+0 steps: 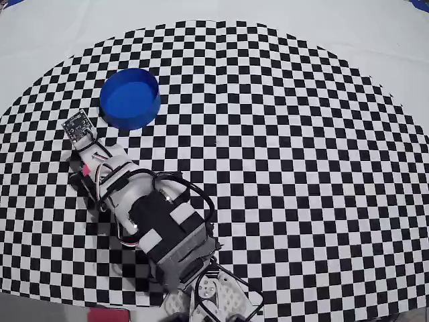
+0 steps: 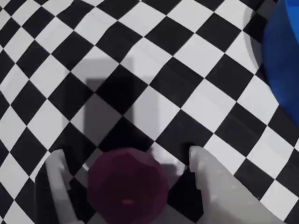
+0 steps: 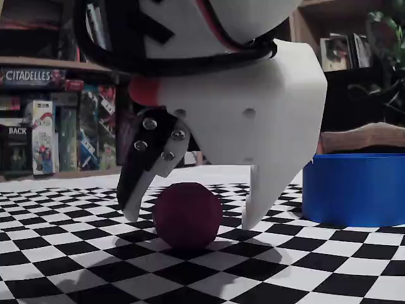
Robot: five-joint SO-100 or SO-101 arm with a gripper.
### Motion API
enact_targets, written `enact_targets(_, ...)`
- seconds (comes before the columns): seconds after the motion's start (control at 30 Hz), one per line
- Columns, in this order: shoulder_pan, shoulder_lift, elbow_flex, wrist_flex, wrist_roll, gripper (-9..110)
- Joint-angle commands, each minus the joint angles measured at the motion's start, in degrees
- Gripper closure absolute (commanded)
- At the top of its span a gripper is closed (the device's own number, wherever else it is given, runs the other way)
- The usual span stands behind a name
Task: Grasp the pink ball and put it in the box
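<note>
My gripper grabs the pink ball by its round sides next, to put the ball in the round blue box.
The pink ball (image 2: 128, 186) (image 3: 186, 215) rests on the checkered mat, between the two fingers of my gripper (image 2: 126, 154) (image 3: 190, 218). The gripper is open, with a small gap on each side of the ball. Its fingertips reach down almost to the mat. In the overhead view the gripper (image 1: 87, 164) covers the ball. The box (image 1: 144, 119), a round blue tub, stands empty a short way beyond the gripper. It shows at the upper right of the wrist view (image 2: 285, 56) and at the right of the fixed view (image 3: 354, 190).
The black-and-white checkered mat (image 1: 281, 154) covers most of the table, with white cloth beyond its curved edge. The arm's body (image 1: 164, 225) stretches back to the near edge. Shelves of game boxes (image 3: 38, 126) stand behind the table.
</note>
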Motion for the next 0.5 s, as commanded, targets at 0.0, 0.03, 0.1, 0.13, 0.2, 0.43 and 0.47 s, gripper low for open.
enact_targets(0.0,-0.18,1.67,-0.44,-0.53,-0.35,71)
enact_targets(0.03,-0.18,1.85,-0.35,-0.53,-0.35,71)
enact_targets(0.1,-0.18,2.20,0.09,-0.53,-0.35,71)
enact_targets(0.13,-0.18,2.37,0.26,-0.53,-0.35,71)
enact_targets(0.2,-0.18,2.81,0.70,-0.44,-0.35,71)
enact_targets(0.43,-0.18,3.60,1.49,-0.44,-0.35,71)
enact_targets(0.47,-0.18,3.60,1.49,-0.44,-0.35,71)
